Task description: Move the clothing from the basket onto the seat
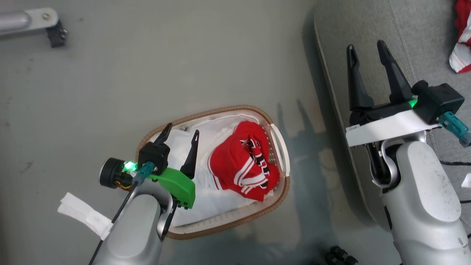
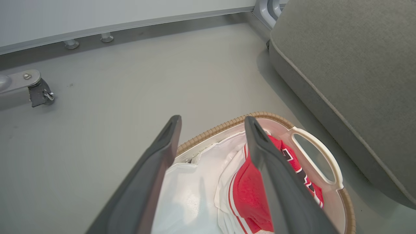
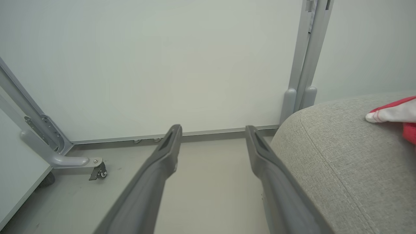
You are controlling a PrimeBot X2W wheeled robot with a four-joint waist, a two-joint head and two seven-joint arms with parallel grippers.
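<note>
The left gripper grabs the red jersey by the red cloth (image 1: 222,162) beside its striped hem next, to move the clothing onto the seat (image 1: 368,22).
A red jersey (image 1: 243,162) with white stripes lies bunched in the right half of the cream basket (image 1: 281,149), on its white liner (image 1: 187,209). In the left wrist view the jersey (image 2: 250,191) sits behind the right finger, inside the basket (image 2: 318,156). My left gripper (image 1: 182,132) hovers open over the basket's left half, empty. A second red and white jersey (image 1: 461,40) lies on the grey seat (image 1: 368,22) at the far right. My right gripper (image 1: 366,46) hangs open and empty above the seat's left edge. The right wrist view shows the seat (image 3: 341,156) and that jersey's corner (image 3: 395,113).
The basket stands on a grey floor (image 1: 147,66), close to the seat's rounded edge. A metal frame foot with a caster (image 1: 51,25) rests at the far left. A white panel wall (image 3: 162,65) on a grey post (image 3: 305,58) closes off the far side.
</note>
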